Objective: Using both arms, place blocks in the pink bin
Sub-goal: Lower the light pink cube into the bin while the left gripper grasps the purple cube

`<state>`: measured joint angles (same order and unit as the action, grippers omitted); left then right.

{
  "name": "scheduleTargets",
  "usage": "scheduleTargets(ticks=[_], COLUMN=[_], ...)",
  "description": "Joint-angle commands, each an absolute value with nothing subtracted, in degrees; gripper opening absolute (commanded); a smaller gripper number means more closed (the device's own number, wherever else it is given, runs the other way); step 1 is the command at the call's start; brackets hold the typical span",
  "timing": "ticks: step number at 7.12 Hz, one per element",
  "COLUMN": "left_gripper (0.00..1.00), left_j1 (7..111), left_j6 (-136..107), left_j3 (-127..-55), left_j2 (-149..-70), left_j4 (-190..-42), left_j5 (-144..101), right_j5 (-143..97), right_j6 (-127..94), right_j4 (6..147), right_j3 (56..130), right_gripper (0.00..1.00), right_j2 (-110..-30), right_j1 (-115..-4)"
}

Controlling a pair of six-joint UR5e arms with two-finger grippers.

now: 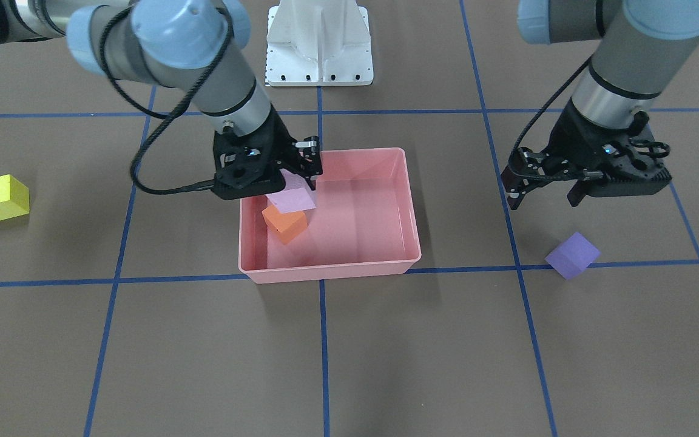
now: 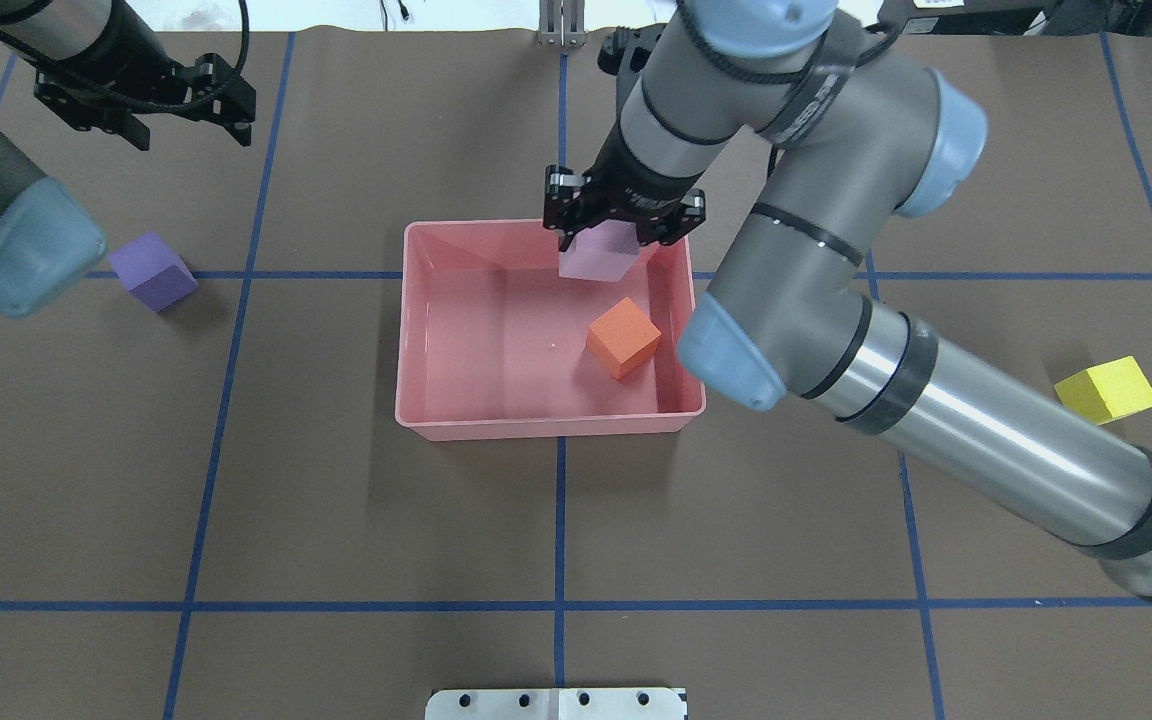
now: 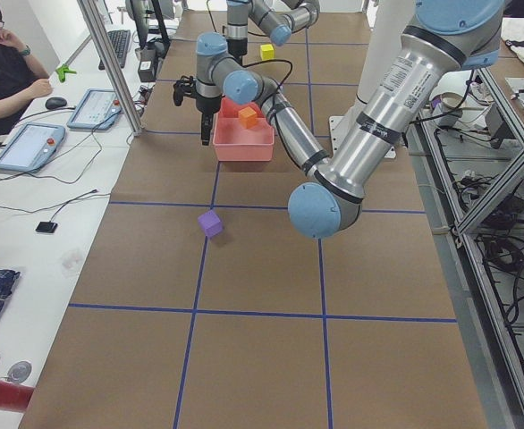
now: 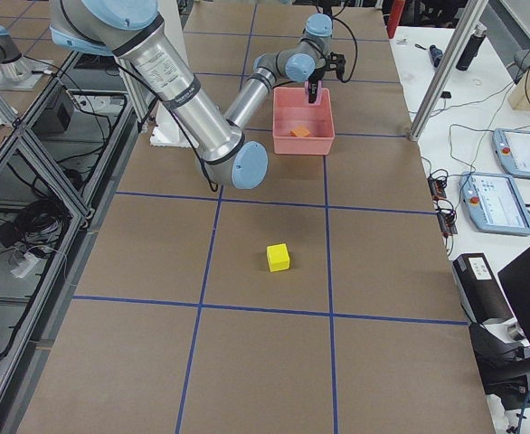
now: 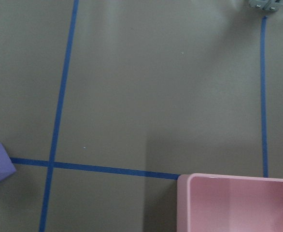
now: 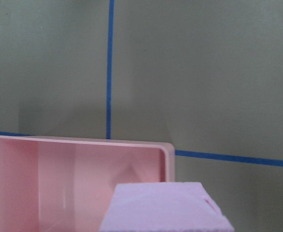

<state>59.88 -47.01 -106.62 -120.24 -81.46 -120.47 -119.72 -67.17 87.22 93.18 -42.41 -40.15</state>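
My right gripper should move the light pink cube over the clear part of the bin's bottom before it lets go, as the cube is still above the orange cube.
My right gripper point(image 1: 302, 176) is shut on the light pink cube point(image 1: 292, 199) and holds it above the pink bin point(image 1: 331, 270), over the side far from the robot; the cube also shows in the overhead view point(image 2: 596, 252) and the right wrist view point(image 6: 165, 208). The orange cube point(image 2: 623, 337) lies inside the bin point(image 2: 536, 428). My left gripper point(image 1: 542, 195) is open and empty, raised above the table near the purple cube point(image 1: 572, 255), which lies outside the bin. The yellow cube point(image 1: 2, 196) lies on the table far out on my right side.
The white base mount point(image 1: 319, 42) stands behind the bin. Blue tape lines cross the brown table. An operator point(image 3: 7, 63) sits at a side bench with tablets and cables beyond the far edge.
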Motion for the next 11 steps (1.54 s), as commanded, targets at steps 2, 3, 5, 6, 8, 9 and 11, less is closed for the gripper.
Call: scheduleTargets(ticks=[2,3,5,6,8,9,11], left_gripper=[1.0,1.0,1.0,1.0,1.0,1.0,1.0], left_j1=[62.7,62.7,62.1,62.0,56.4,54.5,51.5], left_j6=[-43.9,-49.4,-58.6,-63.6,-71.6,-74.3,-75.1], left_j3=[-103.8,-103.5,-101.2,-97.2,-92.7,-92.8,-93.2], left_j2=[-112.9,-111.5,-109.3,-108.6,-107.6,-107.6,-105.3], left_j4=[-87.1,-87.3,-93.0,-99.8,-107.4,-107.4,-107.7], left_j5=[-120.8,-120.7,-118.4,-117.9,-110.3,-108.4,-105.3], right_j5=[-112.3,-111.5,-111.5,-111.4,-111.6,-111.8,-111.8], right_j6=[-70.8,-71.8,-73.0,-73.0,-74.2,-74.3,-74.2], right_j4=[80.3,80.2,80.1,80.1,80.0,80.1,80.3], right_j3=[83.0,83.1,83.1,83.1,84.1,85.2,86.1], right_gripper=[0.0,0.0,0.07,0.79,0.98,0.99,0.99], right_j2=[-37.4,-37.4,-37.4,-37.4,-37.4,-37.6,-38.0], right_j1=[-33.1,-32.6,-32.3,-32.3,-32.3,-32.4,-32.4])
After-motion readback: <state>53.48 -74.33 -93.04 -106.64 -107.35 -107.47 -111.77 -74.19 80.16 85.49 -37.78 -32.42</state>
